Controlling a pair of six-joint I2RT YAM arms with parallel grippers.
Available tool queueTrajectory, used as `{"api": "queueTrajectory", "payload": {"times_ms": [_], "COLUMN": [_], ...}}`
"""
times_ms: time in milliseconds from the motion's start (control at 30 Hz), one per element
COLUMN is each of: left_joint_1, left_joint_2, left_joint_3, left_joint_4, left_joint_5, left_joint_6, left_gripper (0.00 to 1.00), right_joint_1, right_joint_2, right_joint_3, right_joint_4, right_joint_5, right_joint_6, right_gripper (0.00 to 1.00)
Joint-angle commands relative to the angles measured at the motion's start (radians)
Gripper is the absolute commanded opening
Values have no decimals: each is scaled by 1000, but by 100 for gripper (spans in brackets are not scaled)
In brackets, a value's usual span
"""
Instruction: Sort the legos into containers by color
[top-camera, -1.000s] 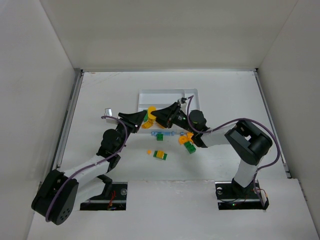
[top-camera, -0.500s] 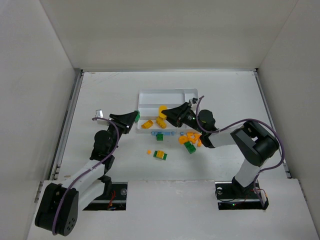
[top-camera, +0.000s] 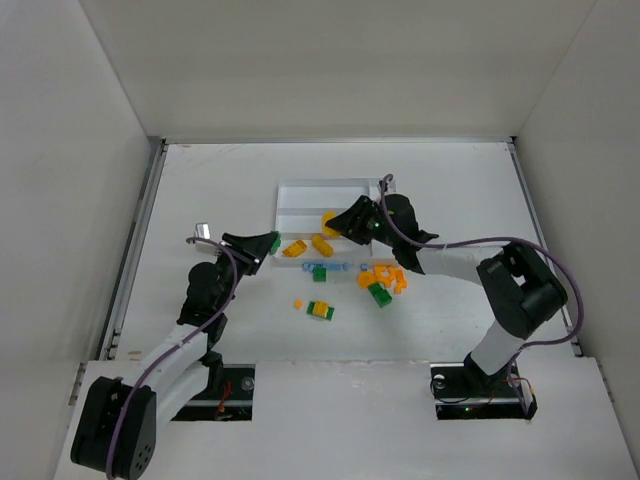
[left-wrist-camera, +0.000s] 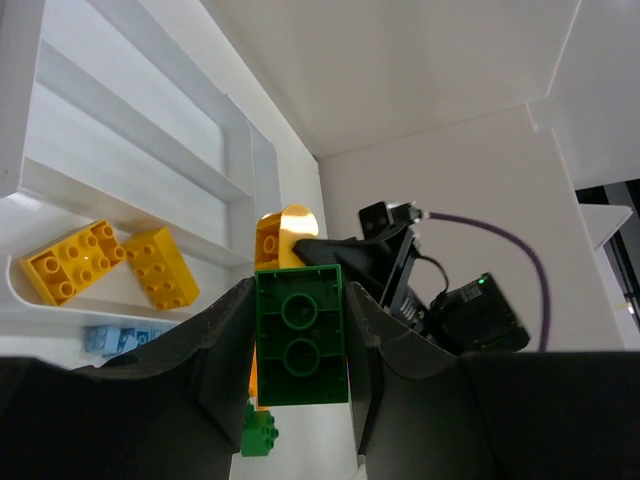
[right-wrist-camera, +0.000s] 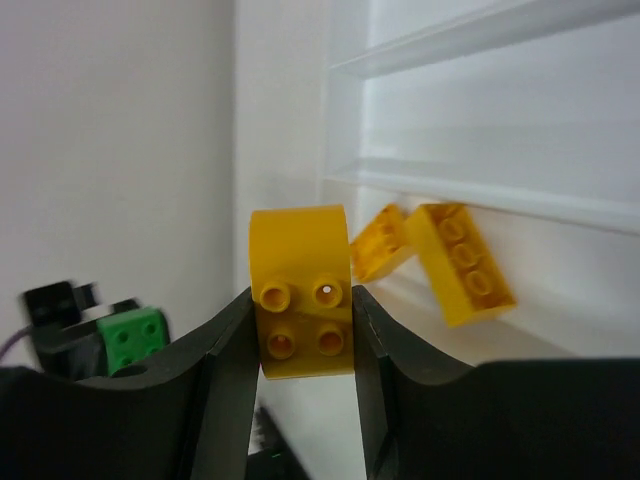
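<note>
I need to keep holding the rounded yellow lego (top-camera: 329, 222) in my right gripper and should first lower it about 6 cm and move it about 4 cm to the right, then let go once it rests in the near section (top-camera: 346, 245). Its studded end is still high above the tray, so it's too early to let go.
The white tray (top-camera: 300, 192) divided into compartments lies at mid-table. My left gripper (top-camera: 268, 242) hovers just left of its near corner, shut on a green lego (left-wrist-camera: 300, 335) seen from its hollow underside. My right gripper (top-camera: 338, 222) hangs over the tray's near part, shut on a yellow lego (right-wrist-camera: 300, 320) with a rounded top. Two yellow legos (right-wrist-camera: 455, 260) (right-wrist-camera: 380, 243) lie in the tray's near section. Loose on the table in front are a green lego (top-camera: 319, 272), light blue ones (top-camera: 332, 265), an orange cluster (top-camera: 386, 275) and another green one (top-camera: 379, 293).
A small orange lego (top-camera: 298, 302) and a green-and-orange pair (top-camera: 320, 311) lie nearer the arm bases. White walls enclose the table on the left, right and back. The tray's long sections (left-wrist-camera: 130, 150) behind the yellow legos hold nothing that I can see.
My left gripper has drawn back to the left with the green lego. My right gripper has carried the yellow lego back and to the right, over the tray.
</note>
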Motion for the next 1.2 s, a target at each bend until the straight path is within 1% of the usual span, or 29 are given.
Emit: {"api": "queueTrajectory", "payload": {"times_ms": [0,67,167,300,500,567,800,900,1000,1100,1133,1167], "left_joint_1": [-12,-17,-23,-26,-33,-40,-81,-102,-128,-148,-155,-158], "left_joint_2": [-47,-67,-73,-56,-21,-2,107,169,240,303,329,363], "left_joint_3": [-20,-20,-11,-2,30,44,118,162,220,277,306,346], "left_joint_4": [-19,-44,-70,-73,-73,-73,-75,-82,-113,-160,-188,-226], "left_joint_5": [14,10,8,-3,-9,-23,-79,-115,-156,-207,-219,-227], "left_joint_6": [65,82,111,127,142,142,176,203,246,278,297,329], "left_gripper": [18,18,19,19,20,20,20,20,20,20,20,20], "right_joint_1": [48,70,90,110,114,122,151,159,163,162,160,160], "right_joint_2": [-82,-81,-61,-30,-4,7,7,-33,-79,-148,-175,-205], "right_joint_3": [126,175,215,240,251,257,251,229,203,156,137,116], "right_joint_4": [-355,-477,-558,-591,-594,-594,-566,-549,-539,-516,-505,-491], "right_joint_5": [224,325,393,407,416,416,419,419,419,436,450,465], "right_joint_6": [-332,-431,-515,-563,-586,-591,-598,-606,-611,-612,-611,-609], "right_gripper": [21,21,23,25,28,30,48,58,64,65,63,58]}}
